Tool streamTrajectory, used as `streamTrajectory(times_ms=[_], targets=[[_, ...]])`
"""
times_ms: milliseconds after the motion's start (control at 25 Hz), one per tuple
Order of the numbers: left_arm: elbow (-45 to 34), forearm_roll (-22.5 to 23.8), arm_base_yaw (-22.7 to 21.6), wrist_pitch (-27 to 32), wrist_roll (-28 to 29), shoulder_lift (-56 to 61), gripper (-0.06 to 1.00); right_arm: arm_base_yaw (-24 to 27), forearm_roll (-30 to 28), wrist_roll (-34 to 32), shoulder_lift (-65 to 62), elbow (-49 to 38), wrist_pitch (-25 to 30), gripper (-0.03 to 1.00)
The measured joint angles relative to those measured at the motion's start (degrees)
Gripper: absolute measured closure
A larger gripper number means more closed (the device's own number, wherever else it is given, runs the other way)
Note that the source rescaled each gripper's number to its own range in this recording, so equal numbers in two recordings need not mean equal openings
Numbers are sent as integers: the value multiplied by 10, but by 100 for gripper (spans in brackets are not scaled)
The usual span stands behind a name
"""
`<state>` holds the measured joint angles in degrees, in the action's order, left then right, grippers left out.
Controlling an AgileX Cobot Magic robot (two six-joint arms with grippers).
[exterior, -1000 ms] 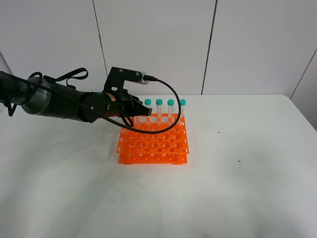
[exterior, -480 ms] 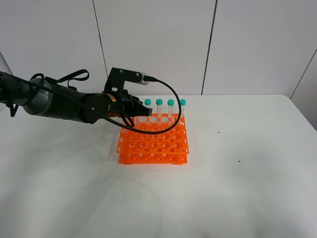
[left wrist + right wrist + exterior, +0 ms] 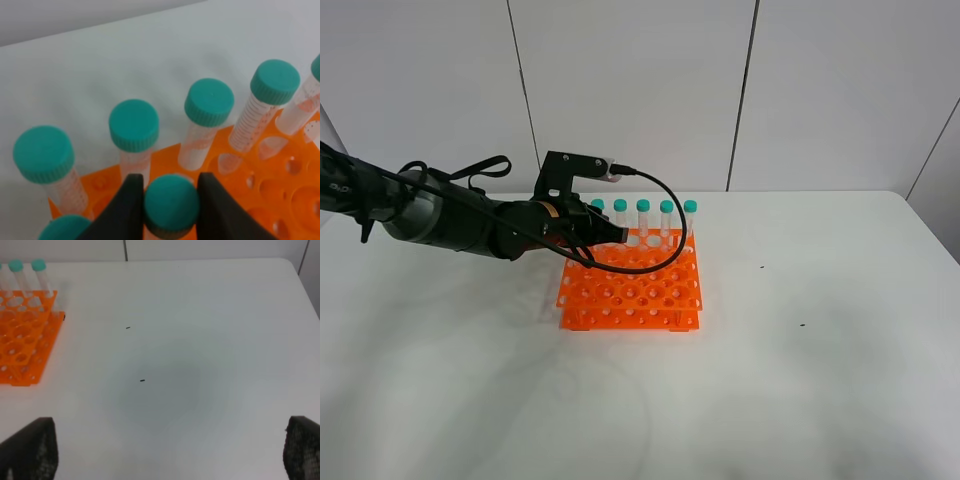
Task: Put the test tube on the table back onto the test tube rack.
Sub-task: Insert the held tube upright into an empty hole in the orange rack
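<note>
The held cap (image 3: 171,205) of the test tube is level with the teal caps seated in the orange rack, so the robot's left gripper should open now.
My left gripper (image 3: 171,210) is shut on the teal cap of a test tube (image 3: 171,200), held upright over the orange test tube rack (image 3: 270,190), just in front of its back row. The tube's lower part is hidden, so I cannot tell whether it sits in a hole. In the high view the left gripper (image 3: 608,235) is over the rack's (image 3: 630,285) back left part and hides the held tube. My right gripper (image 3: 167,440) is open and empty above the bare white table (image 3: 190,340), out of the high view.
Several teal-capped tubes (image 3: 643,206) stand in the rack's back row, close behind the held one in the left wrist view (image 3: 134,125). Another teal cap (image 3: 62,227) shows beside my left finger. The rack (image 3: 22,335) lies to one side of the right gripper.
My left gripper has moved slightly lower over the rack. A further teal cap at the back row's left end now shows in the high view.
</note>
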<state>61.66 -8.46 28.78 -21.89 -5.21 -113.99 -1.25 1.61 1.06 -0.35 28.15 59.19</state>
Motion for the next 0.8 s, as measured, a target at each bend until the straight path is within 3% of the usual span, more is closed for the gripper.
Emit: streamTrajectory(times_ms=[480, 640, 800], targets=[[0, 0, 0, -3, 2, -1, 93, 0, 0, 0, 0, 0, 0, -3], [0, 0, 0, -1, 2, 0, 67, 0, 0, 0, 0, 0, 0, -3], [0, 0, 0, 7, 3, 8, 58, 0, 0, 0, 0, 0, 0, -3]])
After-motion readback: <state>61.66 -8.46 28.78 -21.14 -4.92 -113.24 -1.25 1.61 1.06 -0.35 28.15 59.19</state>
